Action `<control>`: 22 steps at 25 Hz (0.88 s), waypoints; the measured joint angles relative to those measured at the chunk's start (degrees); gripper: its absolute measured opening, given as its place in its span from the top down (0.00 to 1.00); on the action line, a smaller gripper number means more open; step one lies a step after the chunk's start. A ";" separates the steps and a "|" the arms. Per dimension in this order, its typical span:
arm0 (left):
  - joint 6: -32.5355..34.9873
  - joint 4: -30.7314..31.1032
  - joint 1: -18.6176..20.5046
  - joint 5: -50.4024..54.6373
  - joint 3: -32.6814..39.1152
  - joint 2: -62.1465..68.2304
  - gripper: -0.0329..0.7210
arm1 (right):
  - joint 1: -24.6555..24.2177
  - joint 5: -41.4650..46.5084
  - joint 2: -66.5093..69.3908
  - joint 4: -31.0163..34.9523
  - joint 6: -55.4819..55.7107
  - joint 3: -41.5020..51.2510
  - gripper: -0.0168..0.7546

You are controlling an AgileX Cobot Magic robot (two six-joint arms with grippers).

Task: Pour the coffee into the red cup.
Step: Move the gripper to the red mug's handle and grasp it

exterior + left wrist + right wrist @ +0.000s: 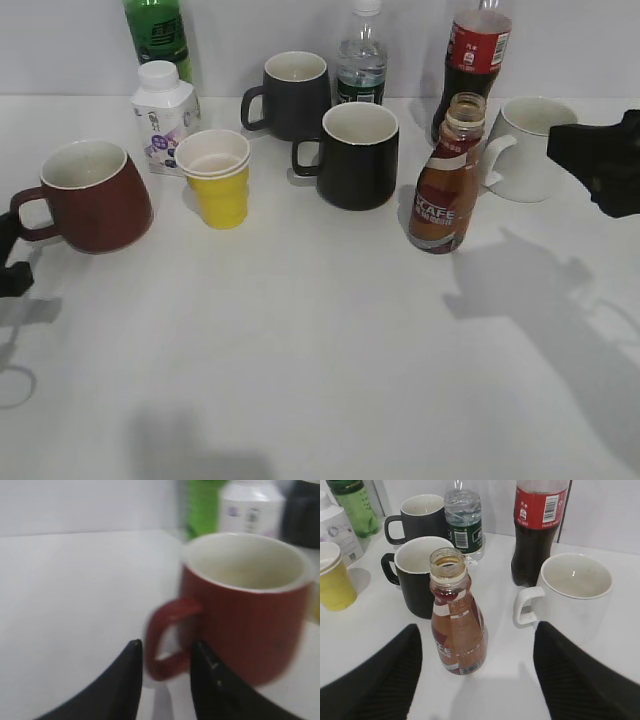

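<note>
The red cup's round body is wider than the robot's open fingers, so the left gripper should grab the cup by its slim handle (21, 213) next.
The red cup (95, 195) stands upright at the left of the table, its handle pointing left; it is empty and cream inside. My left gripper (12, 255) is open at the left edge. In the blurred left wrist view its fingers (166, 647) straddle the handle of the red cup (245, 630), with a thin gap showing. The coffee bottle (445, 190) stands uncapped right of centre. My right gripper (600, 160) is wide open to the right of it and apart from it. In the right wrist view the coffee bottle (457, 630) stands ahead of the spread fingers (477, 627).
Two black mugs (358, 158) (295, 95), a white mug (530, 150) just right of the coffee, stacked yellow cups (220, 180), a white carton bottle (165, 115), a green bottle (158, 35), a water bottle (362, 60) and a cola bottle (478, 50) stand along the back.
</note>
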 joint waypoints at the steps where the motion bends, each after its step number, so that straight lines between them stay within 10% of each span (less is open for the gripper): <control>1: -0.08 -1.16 0.00 -1.05 0.00 0.94 0.61 | 0.00 -0.06 0.00 0.00 0.00 0.00 0.30; 22: -0.21 -1.57 0.00 -2.40 -7.32 8.98 0.61 | 0.00 -0.16 0.00 -0.05 0.00 0.00 0.30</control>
